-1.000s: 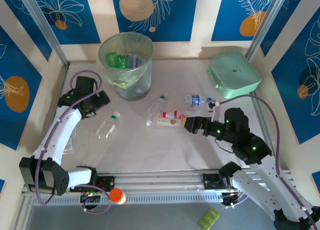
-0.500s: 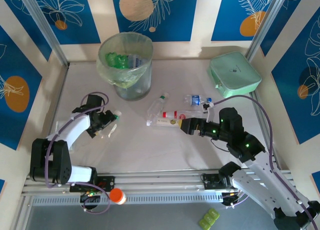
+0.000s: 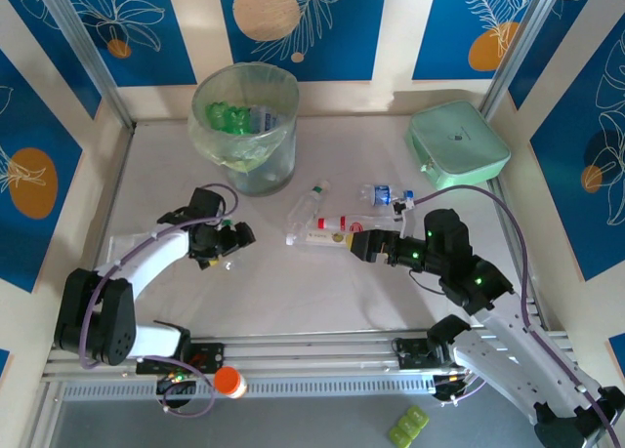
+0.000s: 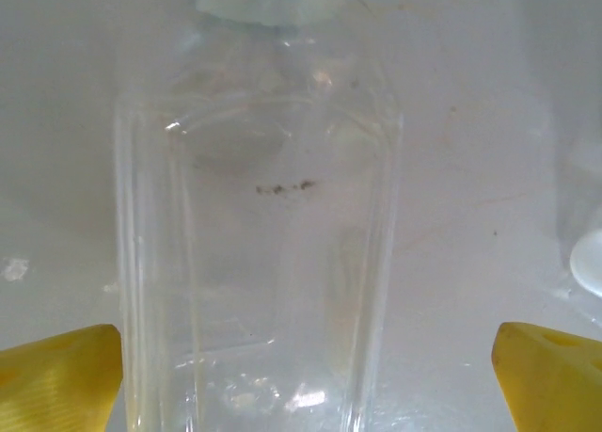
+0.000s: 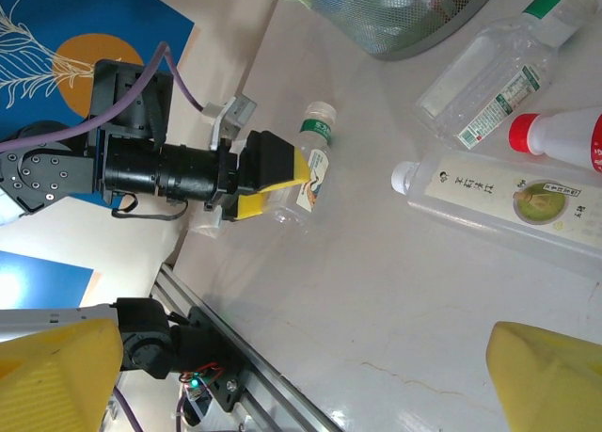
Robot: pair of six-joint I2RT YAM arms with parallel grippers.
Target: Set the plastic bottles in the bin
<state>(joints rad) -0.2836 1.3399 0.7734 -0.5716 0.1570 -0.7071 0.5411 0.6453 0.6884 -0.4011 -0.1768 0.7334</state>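
Note:
The bottle is between my left gripper's fingers, which stop well short of its shoulder [image 4: 265, 101], so next the gripper should move about 3 cm outward and about 2 cm down before closing on it.
A clear bottle [image 4: 254, 225] with a white cap and green band lies on the table between the yellow fingers [image 4: 56, 380] of my left gripper [image 4: 306, 376], which stands open and straddles it. The right wrist view shows the same bottle [image 5: 310, 168] inside the left gripper [image 5: 273, 183]. My right gripper [image 3: 356, 243] is open and holds nothing, just right of three bottles: a clear white-capped one [image 3: 306, 206] with a green neck band, a red-capped one [image 3: 337, 223] and a white-capped labelled one [image 3: 320, 237]. A blue-capped bottle [image 3: 381, 193] lies behind it. The bin [image 3: 244, 165] stands at the back with green bottles [image 3: 229, 116] inside.
A mint-green case [image 3: 456, 143] sits at the back right. A flat clear packet [image 3: 132, 267] lies beside the left arm. An aluminium rail [image 3: 312, 346] runs along the near edge, with an orange cap [image 3: 228, 381] below it. Walls close the table on both sides.
My left arm has swung down and to the right from the left wall, bringing its open fingers around the clear bottle. My right gripper has edged slightly left toward the bottle cluster.

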